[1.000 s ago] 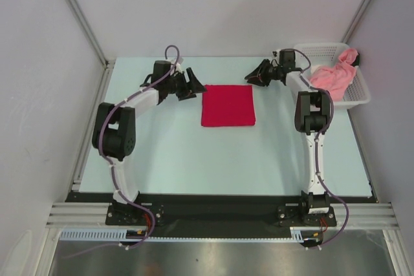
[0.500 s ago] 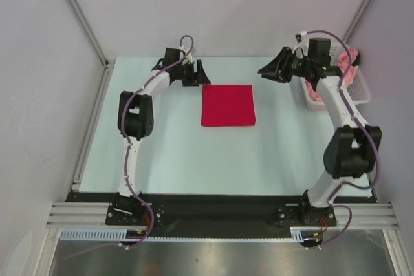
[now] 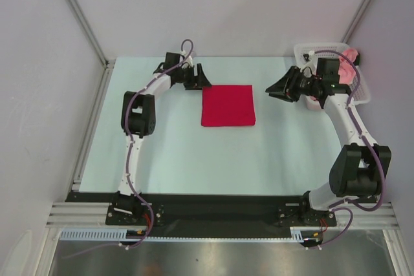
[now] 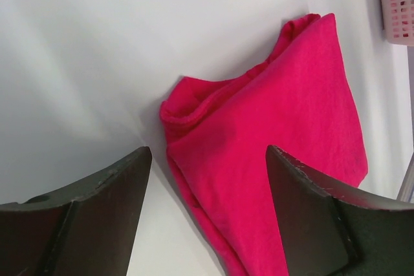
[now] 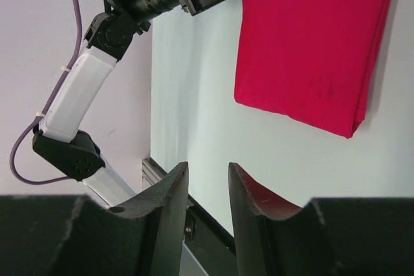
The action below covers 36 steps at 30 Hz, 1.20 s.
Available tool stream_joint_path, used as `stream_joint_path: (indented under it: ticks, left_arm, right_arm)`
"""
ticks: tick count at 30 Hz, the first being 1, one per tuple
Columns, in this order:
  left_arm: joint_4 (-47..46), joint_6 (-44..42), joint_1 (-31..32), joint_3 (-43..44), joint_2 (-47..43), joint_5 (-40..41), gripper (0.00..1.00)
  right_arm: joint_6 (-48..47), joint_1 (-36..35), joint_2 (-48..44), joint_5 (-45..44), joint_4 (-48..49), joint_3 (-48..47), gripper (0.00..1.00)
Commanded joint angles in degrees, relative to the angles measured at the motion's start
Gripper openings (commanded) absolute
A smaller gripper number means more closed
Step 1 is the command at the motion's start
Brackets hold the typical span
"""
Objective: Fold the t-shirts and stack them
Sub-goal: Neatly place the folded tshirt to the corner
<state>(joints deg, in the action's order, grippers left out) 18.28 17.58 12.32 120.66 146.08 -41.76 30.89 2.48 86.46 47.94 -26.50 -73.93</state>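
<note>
The folded red t-shirt will trail flat and square for stacking if the left gripper grabs it by its bunched far corner (image 3: 207, 88) (image 4: 185, 128), so the left gripper needs to do that next.
A crimson red t-shirt (image 3: 228, 105) lies folded into a square at the middle back of the table. My left gripper (image 3: 202, 79) is open at the shirt's far left corner; in the left wrist view its fingers (image 4: 110, 185) stand wide apart, with the bunched corner of the red t-shirt (image 4: 272, 134) just beyond them. My right gripper (image 3: 275, 90) hovers to the right of the shirt, clear of it, open with a narrow gap and nothing in it (image 5: 208, 165). A salmon pink t-shirt (image 3: 350, 55) lies in the basket, mostly hidden by the right arm.
A white mesh basket (image 3: 363, 88) stands at the back right corner; its corner also shows in the left wrist view (image 4: 396, 4). White walls close off the back and sides. The right wrist view looks across the red t-shirt (image 5: 310, 43) to the left arm (image 5: 77, 101).
The right arm's elbow swung out to the right and its gripper came nearer and to the right, toward the basket. The left arm stretched out and its gripper shifted right to the red shirt's corner.
</note>
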Motion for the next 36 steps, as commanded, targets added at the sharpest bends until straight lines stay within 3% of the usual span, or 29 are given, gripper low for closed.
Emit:
stream_joint_path:
  ticks: [1, 9, 12, 15, 18, 19, 20, 27, 31, 36]
  left_arm:
    - [2.8, 0.17, 2.0, -0.42, 1.4, 0.96, 0.79]
    - [3.34, 4.65, 4.21, -3.15, 1.93, 3.0, 0.73]
    - [1.41, 6.5, 3.77, -4.38, 1.84, 3.0, 0.61]
    - [0.44, 8.78, 2.72, -4.56, 1.93, 1.69, 0.41]
    - [-2.54, 12.55, 1.14, -4.73, 2.28, -0.77, 0.19]
    - [-2.64, 12.91, 0.87, -4.73, 2.19, -0.69, 0.04]
    - [-2.55, 13.26, 0.61, -4.56, 1.93, -0.43, 0.0]
    - [10.51, 5.9, -2.11, -4.21, -4.92, 8.26, 0.0]
    - [19.32, 1.67, -4.14, -4.55, -8.17, 16.34, 0.0]
    - [23.99, -3.69, -6.6, -7.1, -12.83, 28.47, 0.0]
  right_arm:
    - [0.39, -0.11, -2.43, 2.15, 2.07, -1.12, 0.36]
    - [0.48, 0.16, -3.22, 2.33, 3.3, 0.01, 0.36]
    - [0.57, 0.42, -3.57, 2.42, 3.47, 0.63, 0.35]
    - [0.74, 0.59, -3.84, 2.42, 3.56, 0.98, 0.34]
    - [1.01, 0.6, -4.01, 2.42, 3.56, 1.16, 0.34]
    - [1.01, 0.6, -4.1, 2.51, 3.56, 1.33, 0.34]
    - [1.1, 0.6, -4.1, 2.59, 3.56, 1.51, 0.34]
    - [1.97, -0.72, -5.51, 3.12, 1.36, 2.83, 0.33]
    - [3.29, -2.3, -6.12, 3.56, 1.19, 3.53, 0.33]
    - [5.49, -5.37, -6.21, 4.09, 1.45, 4.67, 0.33]
